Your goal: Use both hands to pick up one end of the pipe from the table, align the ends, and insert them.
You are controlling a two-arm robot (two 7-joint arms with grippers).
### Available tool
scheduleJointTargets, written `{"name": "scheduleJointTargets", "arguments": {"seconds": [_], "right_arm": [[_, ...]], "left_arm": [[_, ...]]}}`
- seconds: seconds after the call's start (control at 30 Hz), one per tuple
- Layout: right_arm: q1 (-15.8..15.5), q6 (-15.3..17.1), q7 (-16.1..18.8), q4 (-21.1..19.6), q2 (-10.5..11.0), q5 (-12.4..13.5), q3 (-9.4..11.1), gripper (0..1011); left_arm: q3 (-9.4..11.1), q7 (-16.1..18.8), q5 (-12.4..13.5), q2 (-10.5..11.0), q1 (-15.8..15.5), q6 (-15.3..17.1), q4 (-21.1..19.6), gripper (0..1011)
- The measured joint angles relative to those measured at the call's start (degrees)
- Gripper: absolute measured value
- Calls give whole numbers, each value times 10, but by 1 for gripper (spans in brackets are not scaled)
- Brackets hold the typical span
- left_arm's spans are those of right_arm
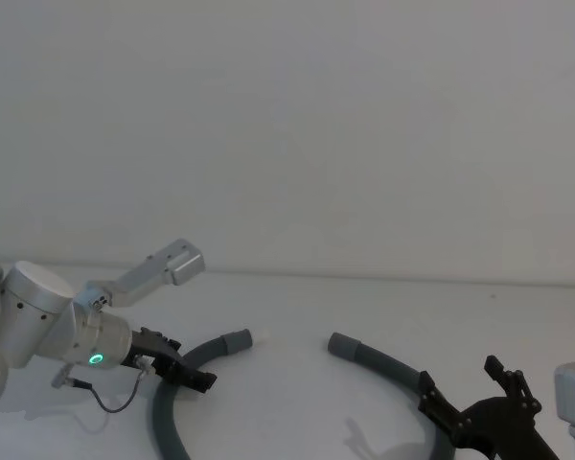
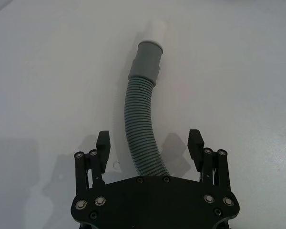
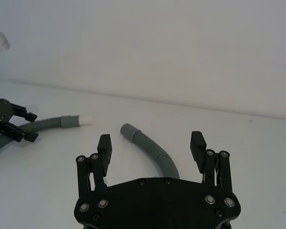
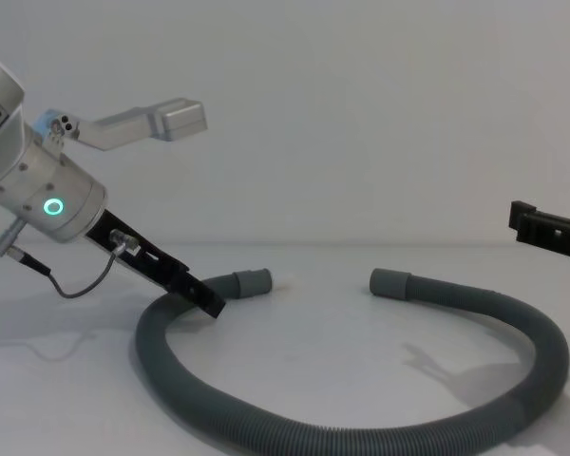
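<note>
Next, my left gripper grabs the pipe by its corrugated hose behind the cuff [image 2: 142, 126], so that the pipe's whitish tip [image 2: 156, 31] stays free to insert.
The dark grey corrugated pipe [image 4: 361, 432] lies in a loop on the white table [image 1: 287, 307]. Its two ends face each other with a gap between them: the left cuff [image 1: 236, 341] with a whitish tip [image 2: 155, 32], and the plain right cuff [image 1: 342, 344]. My left gripper [image 1: 187, 369] is low over the pipe a little behind the left cuff [image 2: 147, 62]. It is open, and the hose runs between its fingers ungripped. My right gripper [image 1: 460, 379] hangs open above the pipe's right stretch, behind the right cuff [image 3: 129, 130], holding nothing.
A thin black cable [image 1: 115, 401] dangles from my left wrist and loops back up to the gripper. A plain grey wall stands behind the table's far edge. Bare table surface lies between and beyond the two cuffs.
</note>
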Motion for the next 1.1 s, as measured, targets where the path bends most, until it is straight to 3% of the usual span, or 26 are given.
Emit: {"name": "scheduleJointTargets", "arguments": {"seconds": [0.37,0.73,1.1], "right_arm": [[0,0,0,0,0,0,0,1003],[0,0,0,0,0,0,0,1003],[0,0,0,0,0,0,0,1003]], "left_arm": [[-3,3,-1,-3,2,-2,4,731],[-4,4,-2,-3,3,-2,5,328],[-5,4,-2,-4,3,-3,6,290]]}}
